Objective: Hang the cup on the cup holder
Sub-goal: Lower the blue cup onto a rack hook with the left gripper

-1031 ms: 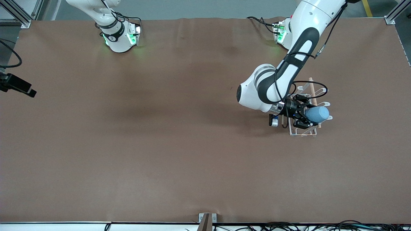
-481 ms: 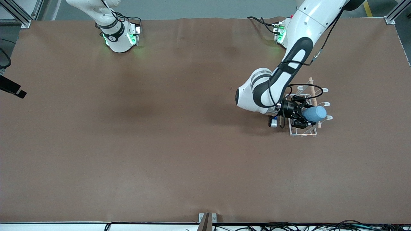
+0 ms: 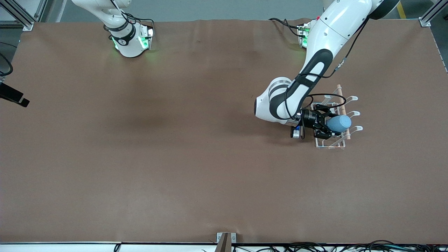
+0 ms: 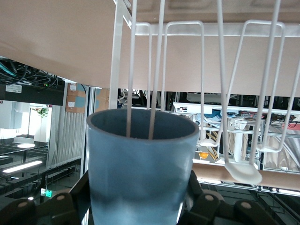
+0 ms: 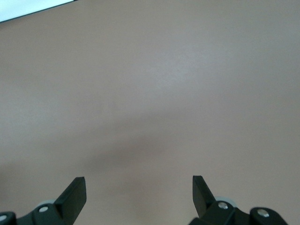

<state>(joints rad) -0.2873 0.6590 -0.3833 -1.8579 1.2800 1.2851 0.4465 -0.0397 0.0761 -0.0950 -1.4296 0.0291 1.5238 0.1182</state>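
Note:
The light-blue cup would hang on the holder if I opened my left gripper now, because one looped wire of the holder reaches inside the cup's opening.
My left gripper [image 3: 328, 126] is shut on the light-blue cup [image 3: 339, 123] and holds it on its side over the white wire cup holder [image 3: 330, 144], beside the holder's wooden rod [image 3: 341, 101]. In the left wrist view the cup [image 4: 140, 178] sits between the black fingers [image 4: 193, 190], and one looped prong [image 4: 145, 70] reaches down into its mouth. My right gripper [image 5: 139, 192] is open and empty over bare brown table, and the right arm waits.
The cup holder stands toward the left arm's end of the brown table [image 3: 175, 157]. Other looped prongs [image 3: 353, 113] stick out from it past the cup. A black device [image 3: 14, 98] shows at the table's edge at the right arm's end.
My left gripper has drawn the cup a little toward the right arm's end, along the prong. The black device at the table's edge has shifted slightly outward.

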